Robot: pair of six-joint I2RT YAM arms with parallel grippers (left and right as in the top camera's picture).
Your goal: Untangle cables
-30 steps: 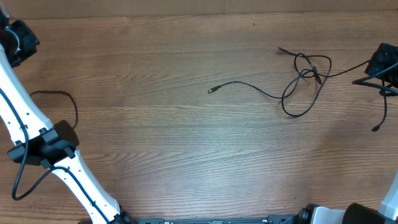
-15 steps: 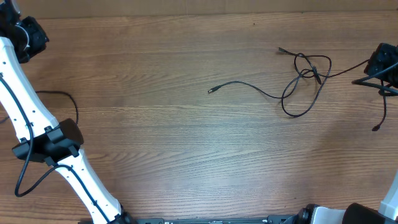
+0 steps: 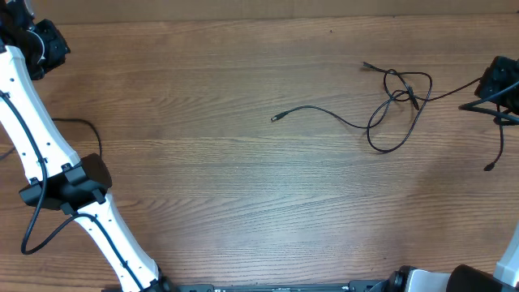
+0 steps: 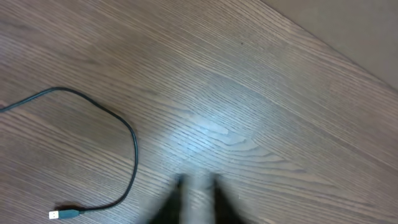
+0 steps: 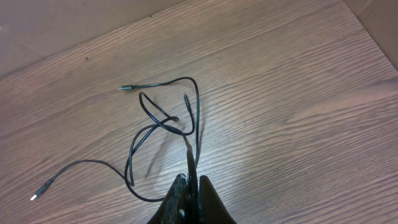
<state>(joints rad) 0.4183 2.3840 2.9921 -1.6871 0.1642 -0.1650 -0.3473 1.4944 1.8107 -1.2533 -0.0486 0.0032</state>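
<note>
My right gripper releases the piece of cable now, since flat, empty wood lies beside the tangle and the piece of cable [image 5: 188, 149] would settle on the table.
A tangle of thin black cables [image 3: 397, 101] lies at the right of the wooden table. One strand runs left to a small plug [image 3: 276, 118], and another plug [image 3: 366, 64] lies at the far side. My right gripper [image 3: 496, 85] sits at the right edge. In the right wrist view my right gripper [image 5: 191, 180] is shut on a cable strand [image 5: 188, 149] that leads into the tangle [image 5: 161, 124]. A separate cable [image 4: 127, 143] with a light plug [image 4: 62, 214] curves on the left. My left gripper [image 4: 197, 183] is blurred, shut and empty, and in the overhead view it is at the far left corner [image 3: 45, 42].
The left arm's elbow [image 3: 65, 188] stands over the front left of the table, partly covering the loose cable [image 3: 91, 128]. A thin black cord [image 3: 496, 150] lies or hangs near the right edge. The table's far edge [image 3: 259, 18] runs along the top.
The left arm has swung its gripper a little to the right at the far left corner, and its elbow has shifted slightly. The right gripper and the tangle have not moved.
</note>
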